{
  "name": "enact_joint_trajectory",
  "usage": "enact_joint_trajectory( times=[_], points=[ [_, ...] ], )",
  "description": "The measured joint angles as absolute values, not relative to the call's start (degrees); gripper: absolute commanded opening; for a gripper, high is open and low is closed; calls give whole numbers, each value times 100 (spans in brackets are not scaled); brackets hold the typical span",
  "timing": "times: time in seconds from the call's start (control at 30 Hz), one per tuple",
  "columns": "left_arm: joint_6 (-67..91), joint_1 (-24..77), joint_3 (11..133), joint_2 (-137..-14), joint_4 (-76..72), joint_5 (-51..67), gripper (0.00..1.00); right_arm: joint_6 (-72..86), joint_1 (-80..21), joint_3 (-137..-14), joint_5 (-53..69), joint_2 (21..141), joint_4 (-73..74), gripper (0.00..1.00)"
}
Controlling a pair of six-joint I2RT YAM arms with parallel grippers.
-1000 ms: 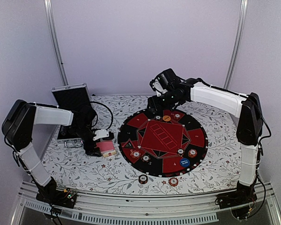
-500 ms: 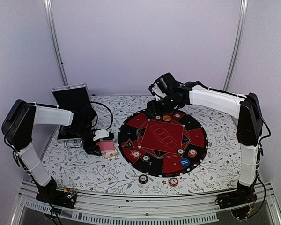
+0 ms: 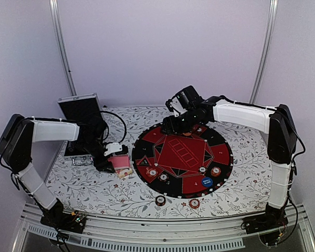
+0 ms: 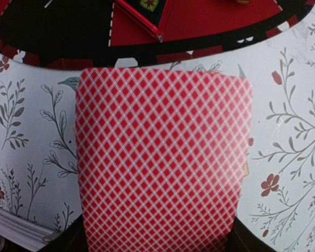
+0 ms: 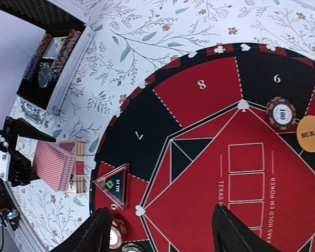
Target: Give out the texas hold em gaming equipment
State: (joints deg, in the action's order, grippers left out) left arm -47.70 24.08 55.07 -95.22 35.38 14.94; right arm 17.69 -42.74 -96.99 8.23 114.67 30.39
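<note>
The left gripper has both fingers pressed on the sides of the card stack, so if it lifted now, the red-checked playing cards would come up and the tan card box (image 5: 77, 167) would stay.
A stack of red-checked playing cards (image 4: 163, 163) fills the left wrist view, and my left gripper (image 3: 111, 157) is shut on it just left of the round black-and-red mat (image 3: 221, 143). From the right wrist, the cards (image 5: 51, 165) show beside a tan card box (image 5: 77, 167). My right gripper (image 5: 160, 231) hangs open and empty over the mat's far-left part (image 3: 170, 126). Poker chips (image 3: 153, 172) lie on the mat, with a blue disc (image 3: 207, 182) at its near side. An orange disc (image 5: 311, 134) lies beside a chip (image 5: 281, 113).
The open silver case (image 3: 80, 113) stands at the back left, with chip rows (image 5: 60, 50) in its tray. A triangular marker (image 5: 114, 185) stands on the mat's left edge. Two chips (image 3: 160, 200) (image 3: 194, 203) lie on the floral cloth near the front.
My left gripper has closed on the stack of cards. The right gripper has swung left and lower over the mat's far side, and its arm now hides the orange disc from above.
</note>
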Motion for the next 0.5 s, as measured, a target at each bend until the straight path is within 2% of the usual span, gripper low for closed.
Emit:
enact_joint_trajectory(
  times=[0.33,0.5],
  points=[
    [-4731,2469,5452,-9251,3588,1500,44,2517,-4274,-9035,2213,11316,2112,74],
    [-4661,2499,5800,-9115,3905,1625,42,3089,-4294,-8593,2950,11255,1402,77]
  ],
)
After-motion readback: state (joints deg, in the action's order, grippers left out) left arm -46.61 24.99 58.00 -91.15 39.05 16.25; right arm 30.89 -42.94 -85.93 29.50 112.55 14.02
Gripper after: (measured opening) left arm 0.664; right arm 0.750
